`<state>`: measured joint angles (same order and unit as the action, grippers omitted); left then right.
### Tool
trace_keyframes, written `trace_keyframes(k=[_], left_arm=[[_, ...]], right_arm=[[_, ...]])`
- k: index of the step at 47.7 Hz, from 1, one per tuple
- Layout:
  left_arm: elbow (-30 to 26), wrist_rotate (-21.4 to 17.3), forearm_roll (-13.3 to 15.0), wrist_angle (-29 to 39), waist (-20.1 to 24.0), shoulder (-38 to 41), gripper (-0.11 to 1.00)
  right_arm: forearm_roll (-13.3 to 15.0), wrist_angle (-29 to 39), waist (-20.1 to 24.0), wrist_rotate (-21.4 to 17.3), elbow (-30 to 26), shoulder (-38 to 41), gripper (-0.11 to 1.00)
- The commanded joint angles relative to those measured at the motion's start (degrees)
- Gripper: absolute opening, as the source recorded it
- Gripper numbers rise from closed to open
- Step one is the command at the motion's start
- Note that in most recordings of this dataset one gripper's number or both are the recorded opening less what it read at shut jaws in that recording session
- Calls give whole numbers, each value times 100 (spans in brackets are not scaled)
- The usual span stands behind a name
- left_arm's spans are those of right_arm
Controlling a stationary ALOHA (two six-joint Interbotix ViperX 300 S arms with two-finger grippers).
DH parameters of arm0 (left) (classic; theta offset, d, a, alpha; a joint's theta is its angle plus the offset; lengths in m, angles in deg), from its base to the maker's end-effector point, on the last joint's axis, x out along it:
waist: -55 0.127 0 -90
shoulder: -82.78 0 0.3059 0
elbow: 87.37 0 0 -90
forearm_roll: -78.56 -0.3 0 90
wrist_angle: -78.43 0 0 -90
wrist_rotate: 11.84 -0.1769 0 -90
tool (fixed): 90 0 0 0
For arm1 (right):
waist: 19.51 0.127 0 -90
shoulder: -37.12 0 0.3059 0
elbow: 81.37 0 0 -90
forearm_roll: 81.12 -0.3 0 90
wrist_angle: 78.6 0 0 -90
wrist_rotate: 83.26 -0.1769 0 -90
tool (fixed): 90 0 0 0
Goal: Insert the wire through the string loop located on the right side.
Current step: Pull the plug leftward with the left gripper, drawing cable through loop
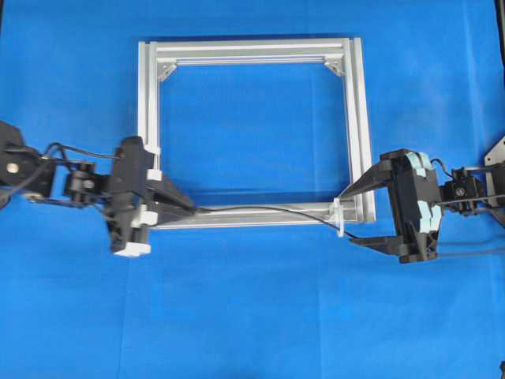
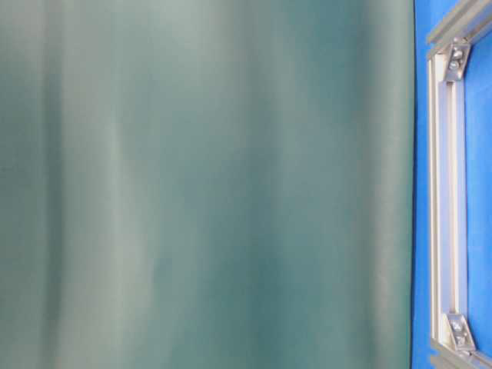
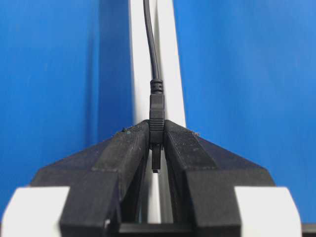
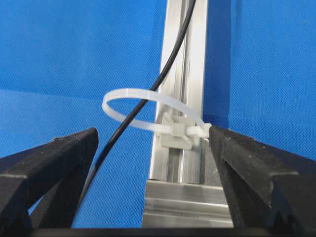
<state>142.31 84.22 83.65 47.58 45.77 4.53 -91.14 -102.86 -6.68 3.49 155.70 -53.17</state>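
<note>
My left gripper should stay closed on the dark plug and pull it about 11 cm back toward my left arm's base until the plug is over the blue cloth outside the frame, because the plug is above the silver near bar and it's too early to let go.
The wire, thin and black, lies along the near bar of the silver frame. My left gripper is shut on its small dark plug, whose tip sticks back between the jaws of the left gripper. From the plug the cable runs away along the bar. At the frame's near right corner stands the whitish cable-tie loop, and the wire passes through its ring. My right gripper is open, one finger on each side of the loop, holding nothing.
Grey corner brackets sit in the frame's far corners. Blue cloth covers the table all round. A blurred grey-green surface fills most of the table-level view, leaving only a strip of the frame at its right edge.
</note>
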Motion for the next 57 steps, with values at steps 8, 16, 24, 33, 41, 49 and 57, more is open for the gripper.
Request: trace_keyframes(k=[8, 16, 24, 33, 41, 49, 57], left_arm=[[677, 290, 0, -62, -105, -738, 8], [1116, 272, -9, -53, -220, -1195, 8], [1538, 272, -9, 35, -272, -1758, 8], [1872, 281, 0, 457, -272, -2364, 8], [1898, 308, -9, 844, -281, -2751, 8], [1846, 290, -9, 923, -272, -2681, 8], [1775, 255, -18, 984, -272, -2566, 9]], right_arm=[[9, 18, 0, 18, -79, -35, 98], [9, 18, 0, 18, -88, -35, 98], [9, 35, 0, 9, -88, -35, 98], [9, 79, 0, 18, -88, -35, 98], [9, 79, 0, 9, -88, -35, 98], [9, 70, -9, 9, -114, -35, 98], [9, 88, 0, 0, -141, -35, 98]])
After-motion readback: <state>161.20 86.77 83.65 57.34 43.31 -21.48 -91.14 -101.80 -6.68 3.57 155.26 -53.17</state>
